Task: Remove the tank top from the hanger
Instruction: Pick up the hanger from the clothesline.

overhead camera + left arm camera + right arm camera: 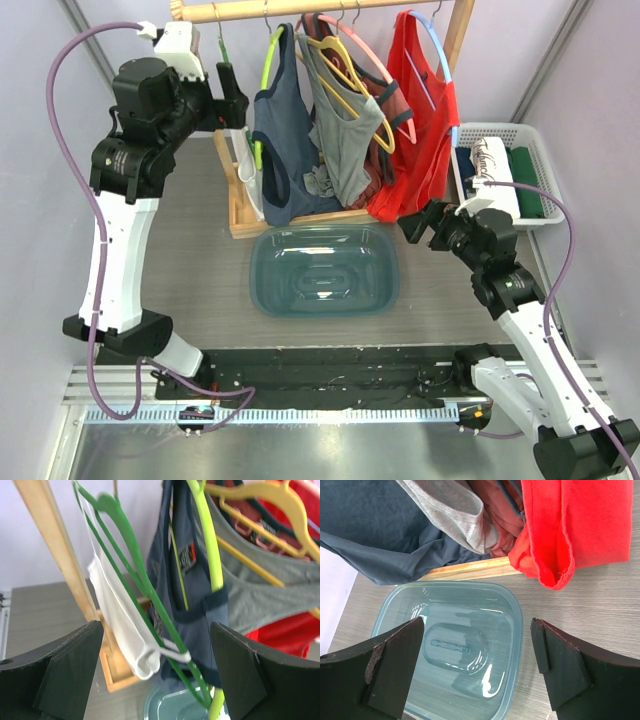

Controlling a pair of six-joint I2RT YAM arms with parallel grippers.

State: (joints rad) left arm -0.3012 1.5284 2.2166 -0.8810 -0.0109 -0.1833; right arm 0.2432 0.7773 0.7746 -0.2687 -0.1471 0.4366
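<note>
Next, my left gripper grabs the green hanger [125, 555] by its near arm, between hook and strap, leaving the white tank top's straps free to remove.
Several tank tops hang from a wooden rail [300, 10]: a white tank top [117, 620] on a dark green hanger [125, 555], a navy one [285, 150] on a lime hanger [207, 545], a grey one [340, 140] on a yellow hanger [265, 492], and a red one [415, 130]. My left gripper [232, 95] is open, raised at the rack's left end; in its wrist view the left gripper [156, 630] frames the white top's hem and the green hanger without touching them. My right gripper [415, 222] is open and empty, low beside the red top's hem [545, 575].
A translucent blue-green bin [325, 232] sits on the table in front of the rack's wooden base [470, 569]. A white basket [500, 130] with folded clothes stands at the right. The rack's upright post [55, 545] is just left of the white top.
</note>
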